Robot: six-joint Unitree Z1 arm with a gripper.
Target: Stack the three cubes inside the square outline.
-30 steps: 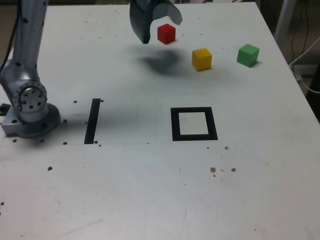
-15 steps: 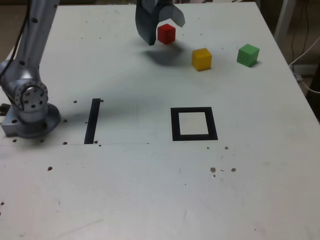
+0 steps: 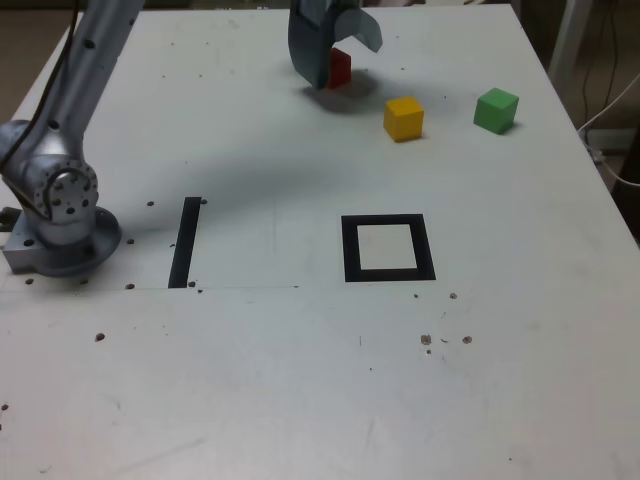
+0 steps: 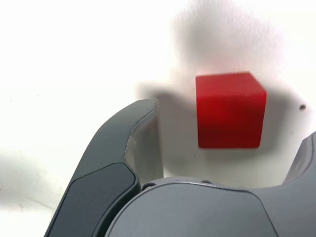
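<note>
My fingers reach down on either side of the red cube [image 3: 341, 69] near the tabletop and would catch it, so it is time to close my gripper.
The red cube [image 3: 341, 69] sits at the far side of the table, partly hidden behind one dark finger. My gripper [image 3: 337, 55] is open and stands low over it, one finger on each side. In the wrist view the red cube [image 4: 229, 108] rests on the table between the fingers [image 4: 123, 148] of my gripper [image 4: 229, 123], with a gap on both sides. Further to the exterior view's right lie the yellow cube [image 3: 403, 117] and the green cube [image 3: 496, 109]. The square outline [image 3: 349, 250] is nearer the front, with nothing inside it.
A narrow black strip [image 3: 185, 241] is marked on the table toward the exterior view's left. The arm's base [image 3: 60, 225] stands beside it at the left edge. Small dark specks [image 3: 445, 340] dot the tabletop.
The gripper has moved toward the exterior view's right and come down, so its fingers now straddle the red cube and hide part of it. None of the cubes has moved.
</note>
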